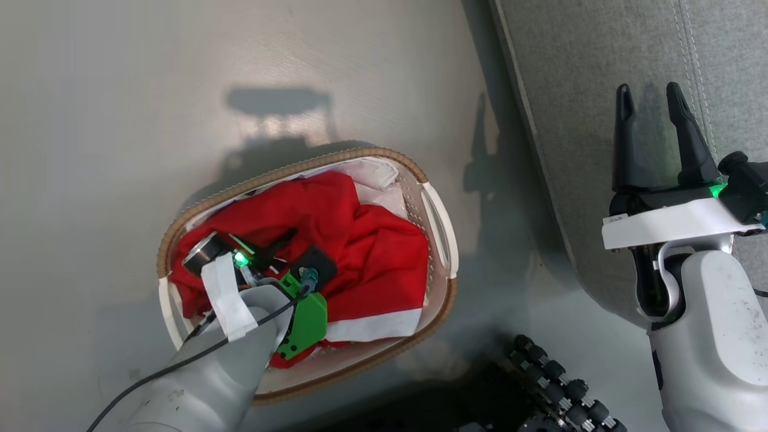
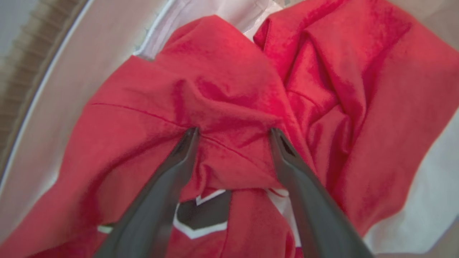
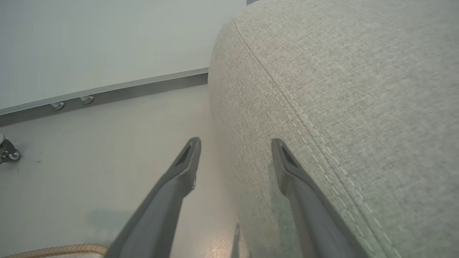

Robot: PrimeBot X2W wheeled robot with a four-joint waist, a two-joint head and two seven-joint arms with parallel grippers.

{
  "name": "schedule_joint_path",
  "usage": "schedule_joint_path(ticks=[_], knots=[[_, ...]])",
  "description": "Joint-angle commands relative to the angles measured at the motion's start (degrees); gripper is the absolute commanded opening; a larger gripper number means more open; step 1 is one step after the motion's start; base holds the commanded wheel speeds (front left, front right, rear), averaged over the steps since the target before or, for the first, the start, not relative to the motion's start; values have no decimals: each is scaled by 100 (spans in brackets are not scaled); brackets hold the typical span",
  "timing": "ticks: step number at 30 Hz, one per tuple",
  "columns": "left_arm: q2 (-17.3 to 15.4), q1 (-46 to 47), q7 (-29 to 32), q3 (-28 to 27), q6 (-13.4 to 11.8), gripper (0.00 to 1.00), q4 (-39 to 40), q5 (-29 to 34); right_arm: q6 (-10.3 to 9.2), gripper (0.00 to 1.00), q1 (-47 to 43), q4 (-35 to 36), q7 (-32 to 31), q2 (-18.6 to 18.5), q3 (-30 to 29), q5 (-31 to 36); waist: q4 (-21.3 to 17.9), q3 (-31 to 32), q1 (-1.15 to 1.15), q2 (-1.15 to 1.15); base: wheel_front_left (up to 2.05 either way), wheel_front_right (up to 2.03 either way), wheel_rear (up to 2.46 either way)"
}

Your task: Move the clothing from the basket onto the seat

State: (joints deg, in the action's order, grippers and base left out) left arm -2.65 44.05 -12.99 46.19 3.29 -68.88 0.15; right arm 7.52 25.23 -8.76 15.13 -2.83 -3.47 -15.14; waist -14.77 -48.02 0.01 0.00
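Observation:
My left gripper pinches the red clothing by the raised fold (image 2: 235, 152) next, since the crumpled cloth (image 2: 124, 133) around the fold lies slack in the basket.
The red clothing (image 1: 366, 252) with a white band lies crumpled in the oval cream basket (image 1: 445, 240), which stands on the floor left of the grey seat (image 1: 588, 120). My left gripper (image 2: 233, 130) is down inside the basket, open, both fingertips pressed into the clothing (image 2: 222, 89) with a raised fold of red fabric between them. A dark patch edged in white shows below that fold. My right gripper (image 1: 651, 96) hangs open and holds nothing, over the seat's front edge (image 3: 340, 89), with one finger above the floor and the other above the cushion.
The basket's white cloth liner (image 1: 378, 174) shows at its far end. The robot's dark wheeled base (image 1: 558, 390) sits between basket and seat at the bottom. A metal baseboard (image 3: 107, 93) and a caster (image 3: 9, 152) lie beyond the pale floor.

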Motion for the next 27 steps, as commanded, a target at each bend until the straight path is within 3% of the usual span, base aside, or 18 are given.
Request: schedule_joint_path(ticks=[1, 4, 5, 6, 7, 8, 9, 10, 19, 27], knots=[[-42, 119, 90, 0, -80, 100, -80, -44, -6, 100, 39, -14, 4, -11, 15, -42, -125, -122, -1, 0, 0, 0, 0], [-43, 165, 366, -14, -185, 100, -217, -124, -6, 100, 31, -22, 4, -11, 27, -53, -133, -128, -1, 0, 0, 0, 0], [-42, 172, 438, -17, -216, 79, -249, -139, -6, 100, 30, -27, 4, -11, 27, -57, -132, -126, -1, 0, 0, 0, 0], [-43, 173, 529, -15, -246, 44, -289, -152, -6, 100, 31, -35, 4, -11, 24, -63, -129, -122, -1, 0, 0, 0, 0], [-44, 170, 598, -16, -278, 40, -312, -173, -6, 100, 35, -39, 4, -11, 19, -65, -125, -118, -1, 0, 0, 0, 0], [-43, 163, 663, -10, -292, 20, -330, -191, -6, 100, 41, -47, 4, -11, 10, -64, -119, -111, -1, 0, 0, 0, 0], [-43, 154, 708, -6, -299, 7, -345, -194, -6, 100, 48, -54, 4, -12, 0, -66, -112, -105, -1, 0, 0, 0, 0], [-53, 140, 758, 9, -301, 0, -366, -184, -6, 100, 58, -60, 4, -12, -7, -70, -104, -96, -1, 0, 0, 0, 0], [-65, -20, 324, -64, -235, 0, -385, -412, -6, 100, 13, -139, 4, -13, -74, -21, 23, 164, -1, 0, 0, 0, 0], [-47, -389, -158, -209, -72, 0, -96, -755, -6, 100, -194, -232, 4, -14, -207, 175, 269, 837, -1, 0, 0, 0, 0]])
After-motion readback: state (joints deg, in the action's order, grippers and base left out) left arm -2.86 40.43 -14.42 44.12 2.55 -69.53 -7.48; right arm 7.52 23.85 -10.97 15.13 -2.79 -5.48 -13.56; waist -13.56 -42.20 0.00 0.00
